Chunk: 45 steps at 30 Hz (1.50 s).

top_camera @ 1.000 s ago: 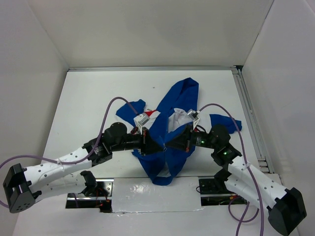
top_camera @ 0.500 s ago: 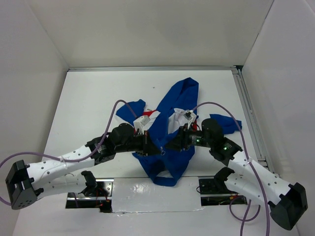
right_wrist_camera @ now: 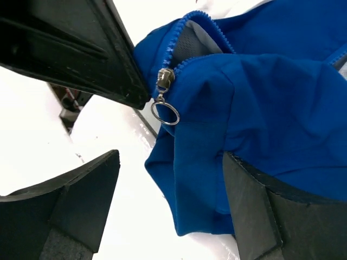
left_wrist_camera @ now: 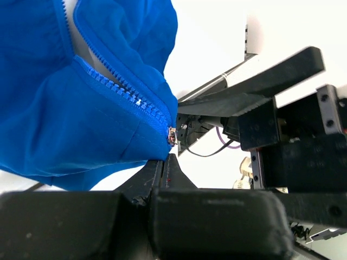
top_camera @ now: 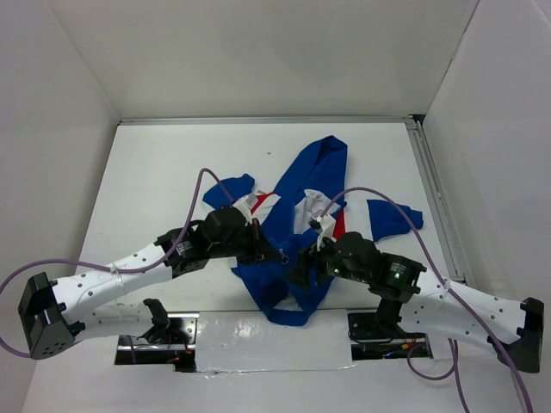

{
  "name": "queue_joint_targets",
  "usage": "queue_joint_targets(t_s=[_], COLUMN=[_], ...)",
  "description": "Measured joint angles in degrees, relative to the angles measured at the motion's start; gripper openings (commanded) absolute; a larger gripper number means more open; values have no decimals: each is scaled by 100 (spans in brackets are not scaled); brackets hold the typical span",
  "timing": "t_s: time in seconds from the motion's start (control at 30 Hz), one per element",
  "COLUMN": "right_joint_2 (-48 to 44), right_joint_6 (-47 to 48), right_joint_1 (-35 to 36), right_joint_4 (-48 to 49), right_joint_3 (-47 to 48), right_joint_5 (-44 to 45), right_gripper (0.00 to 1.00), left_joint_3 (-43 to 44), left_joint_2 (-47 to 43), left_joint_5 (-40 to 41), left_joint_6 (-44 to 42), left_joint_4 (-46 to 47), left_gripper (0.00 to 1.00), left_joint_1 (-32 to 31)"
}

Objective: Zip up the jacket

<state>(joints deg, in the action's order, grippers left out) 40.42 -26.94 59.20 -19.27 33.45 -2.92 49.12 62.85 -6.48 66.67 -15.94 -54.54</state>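
My right gripper will next grab the silver pull ring of the zipper slider, to pull the slider along the teeth and zip the jacket (top_camera: 303, 182).
The blue jacket (top_camera: 303, 182) lies crumpled mid-table, its red and white panels showing by the open front. My left gripper (top_camera: 278, 256) is shut on the jacket's lower front edge (left_wrist_camera: 108, 130), its tips (left_wrist_camera: 165, 160) just under the zipper slider (left_wrist_camera: 172, 136). The slider (right_wrist_camera: 164, 78) sits at the bottom of the blue teeth, and its silver pull ring (right_wrist_camera: 165, 114) hangs free. My right gripper (right_wrist_camera: 171, 211) is open, with a fold of the jacket's hem (right_wrist_camera: 217, 179) hanging loose between its fingers (right_wrist_camera: 81, 200). In the top view it (top_camera: 298, 274) sits close to the right of the left one.
A metal rail (top_camera: 435, 206) runs along the table's right edge. White walls close off the back and both sides. A shiny taped strip (top_camera: 267, 331) lies at the near edge between the arm bases. Purple cables (top_camera: 202, 185) arc over both arms.
My right gripper has opened, let go by the zipper and dropped lower and nearer. The left arm has pushed a little right, still shut on the jacket's edge.
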Motion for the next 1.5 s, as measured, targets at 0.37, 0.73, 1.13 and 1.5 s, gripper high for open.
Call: queue_joint_targets(t_s=[0.37, 0.73, 1.13, 1.5], right_joint_2=[778, 1060, 1056, 778], right_joint_6=[92, 20, -83, -153], right_joint_1=[208, 210, 256, 286], right_joint_4=[278, 555, 608, 581], right_joint_3=[328, 374, 374, 372], right_joint_5=[446, 431, 579, 595], right_gripper=[73, 60, 28, 0], left_joint_3=[9, 50, 85, 85], left_joint_2=[4, 9, 81, 83], left_joint_5=[26, 28, 107, 85], left_joint_6=[131, 127, 101, -15], left_joint_4=[-129, -162, -162, -46], left_gripper=[0, 0, 0, 0], left_joint_1=[2, 4, 55, 63])
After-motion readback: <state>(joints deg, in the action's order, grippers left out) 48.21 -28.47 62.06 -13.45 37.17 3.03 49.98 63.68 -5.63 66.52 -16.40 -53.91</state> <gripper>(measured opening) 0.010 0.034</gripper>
